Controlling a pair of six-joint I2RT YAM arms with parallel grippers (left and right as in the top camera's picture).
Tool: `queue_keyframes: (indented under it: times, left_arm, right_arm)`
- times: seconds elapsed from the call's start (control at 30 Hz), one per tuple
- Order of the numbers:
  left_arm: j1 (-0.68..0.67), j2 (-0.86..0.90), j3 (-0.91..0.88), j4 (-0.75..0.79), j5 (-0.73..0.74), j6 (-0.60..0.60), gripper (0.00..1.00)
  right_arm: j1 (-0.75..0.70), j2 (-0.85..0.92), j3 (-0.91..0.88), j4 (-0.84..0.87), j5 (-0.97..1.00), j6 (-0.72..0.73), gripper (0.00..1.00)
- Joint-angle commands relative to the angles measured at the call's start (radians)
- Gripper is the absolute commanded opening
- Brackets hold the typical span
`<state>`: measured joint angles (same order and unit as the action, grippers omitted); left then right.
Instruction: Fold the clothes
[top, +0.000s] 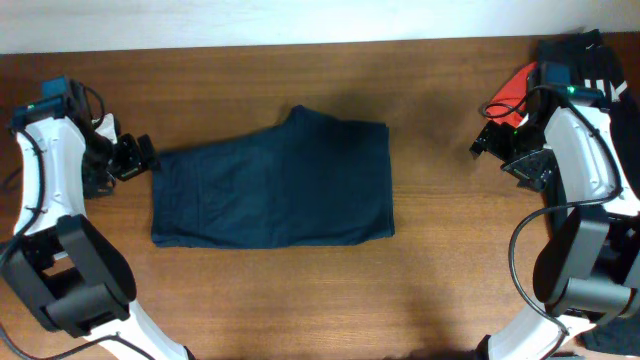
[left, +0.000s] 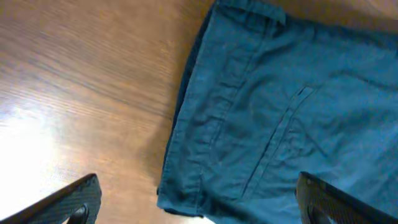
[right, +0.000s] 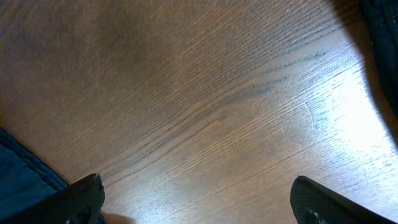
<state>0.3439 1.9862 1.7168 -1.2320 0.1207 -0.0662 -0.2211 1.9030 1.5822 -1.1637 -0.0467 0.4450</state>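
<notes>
My left gripper takes hold of the dark blue shorts (top: 272, 182) by the waistband edge next, to fold that end of the shorts over the rest.
Dark blue shorts (top: 272, 182) lie folded flat in the middle of the wooden table. In the left wrist view their waistband edge and a back pocket (left: 280, 118) fill the right side. My left gripper (top: 145, 158) is open and empty, just off the shorts' left edge; its fingertips (left: 196, 202) straddle that edge of the fabric. My right gripper (top: 482, 142) is open and empty over bare wood (right: 199, 199), well to the right of the shorts. A sliver of the blue fabric (right: 22, 171) shows at the lower left of the right wrist view.
A pile of other clothes, black and red (top: 545, 75), lies at the table's far right corner behind the right arm; a dark edge of it (right: 382, 56) shows in the right wrist view. The wooden table (top: 430, 290) extends on all sides.
</notes>
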Motion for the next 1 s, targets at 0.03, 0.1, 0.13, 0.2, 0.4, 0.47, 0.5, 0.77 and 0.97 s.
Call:
queue_keyframes:
  times: [0.03, 0.1, 0.13, 0.2, 0.4, 0.47, 0.5, 0.77, 0.97]
  left_arm:
    - [0.006, -0.004, -0.143, 0.121, -0.012, 0.064, 0.98]
    - [0.005, -0.004, -0.212, 0.175, -0.012, 0.127, 0.99]
    - [0.005, -0.004, -0.256, 0.207, -0.010, 0.152, 0.99]
    - [0.006, -0.004, -0.322, 0.263, 0.058, 0.204, 0.99]
    - [-0.016, -0.002, -0.407, 0.346, 0.161, 0.243, 0.93]
    - [-0.039, -0.002, -0.407, 0.346, 0.131, 0.238, 0.89]
    - [-0.054, -0.002, -0.407, 0.351, 0.072, 0.204, 0.89]
    - [-0.079, 0.015, -0.408, 0.365, -0.078, 0.092, 0.84]
    - [-0.080, 0.159, -0.408, 0.357, -0.072, 0.092, 0.57]
  right_arm:
    - [-0.002, 0.005, 0.011, 0.000, 0.005, 0.006, 0.99]
    - [-0.002, 0.005, 0.011, 0.000, 0.005, 0.006, 0.99]
    - [-0.002, 0.005, 0.011, 0.000, 0.005, 0.006, 0.99]
    - [-0.002, 0.005, 0.011, 0.000, 0.005, 0.006, 0.99]
    - [-0.002, 0.005, 0.011, 0.000, 0.005, 0.006, 0.99]
    - [-0.002, 0.005, 0.011, 0.000, 0.005, 0.006, 0.99]
    - [-0.002, 0.005, 0.011, 0.000, 0.005, 0.006, 0.99]
    - [-0.002, 0.005, 0.011, 0.000, 0.005, 0.006, 0.99]
    - [-0.002, 0.005, 0.011, 0.000, 0.005, 0.006, 0.99]
